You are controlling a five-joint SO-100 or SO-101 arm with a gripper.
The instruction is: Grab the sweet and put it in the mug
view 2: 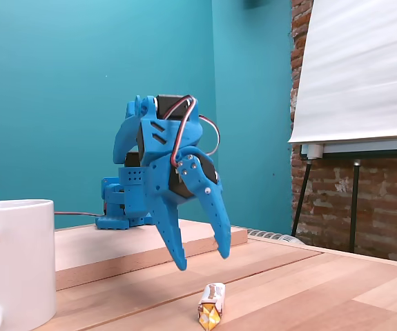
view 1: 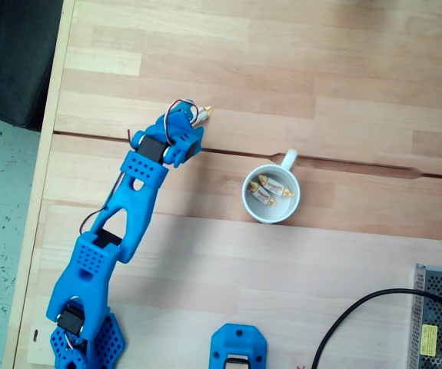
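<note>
My gripper is about to grab the sweet's cream wrapped middle [view 1: 201, 115] next, so that it can drop the sweet into the mug [view 1: 249, 206].
A small sweet [view 2: 212, 307] with a cream middle and golden ends lies on the wooden table, close to the camera in a fixed view. From above, its tip [view 1: 205, 113] peeks out beside the blue gripper [view 1: 194, 121]. The gripper [view 2: 202, 260] hangs just above the sweet, open, fingers pointing down, with nothing between them. The white mug [view 1: 249, 206] stands to the right of the gripper, handle pointing away from the arm's base. Two similar sweets [view 1: 270, 189] lie inside it. In the low fixed view the mug [view 2: 12, 262] is at the left edge.
A black cable [view 1: 359, 315] and a metal mesh box [view 1: 440, 323] sit at the bottom right. A blue printed part [view 1: 238, 350] rests at the bottom edge. The table's left edge [view 1: 48, 154] runs near the arm. An easel [view 2: 357, 138] stands behind the table.
</note>
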